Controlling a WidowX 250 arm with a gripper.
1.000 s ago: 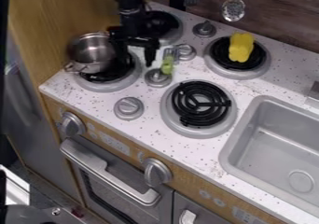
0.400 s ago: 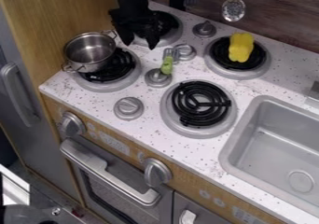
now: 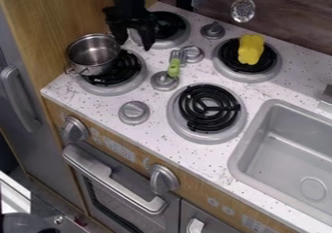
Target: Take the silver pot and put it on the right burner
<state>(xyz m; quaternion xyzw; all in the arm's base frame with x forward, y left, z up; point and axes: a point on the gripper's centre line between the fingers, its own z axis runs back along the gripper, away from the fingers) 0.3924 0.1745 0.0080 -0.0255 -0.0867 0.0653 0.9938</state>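
Note:
The silver pot needs to go on the bare burner nearest the sink, so my gripper should grab the silver pot (image 3: 92, 55) by its rim next.
The black gripper (image 3: 134, 39) hangs at the upper left, open, its two fingers pointing down just right of the pot's rim. The silver pot (image 3: 92, 55) stands upright, partly on the front left burner (image 3: 127, 74) and partly past its left side, near the wooden wall. Nothing shows between the fingers. In the middle of the counter lies the front right burner (image 3: 206, 111), a bare black coil in a grey ring. Another burner (image 3: 264, 71) at the back right carries a yellow object.
The yellow object (image 3: 250, 49) sits on the back right coil. A green-handled utensil (image 3: 174, 67) rests among the knobs (image 3: 164, 81) between the burners. Behind the gripper is the back left burner (image 3: 179, 38). The sink (image 3: 285, 149) is at the right, a wooden wall (image 3: 61, 13) at the left.
My gripper first moved up and back from beside the pot, its fingers now spread in view, then shifted slightly left toward the pot. The pot looks unmoved.

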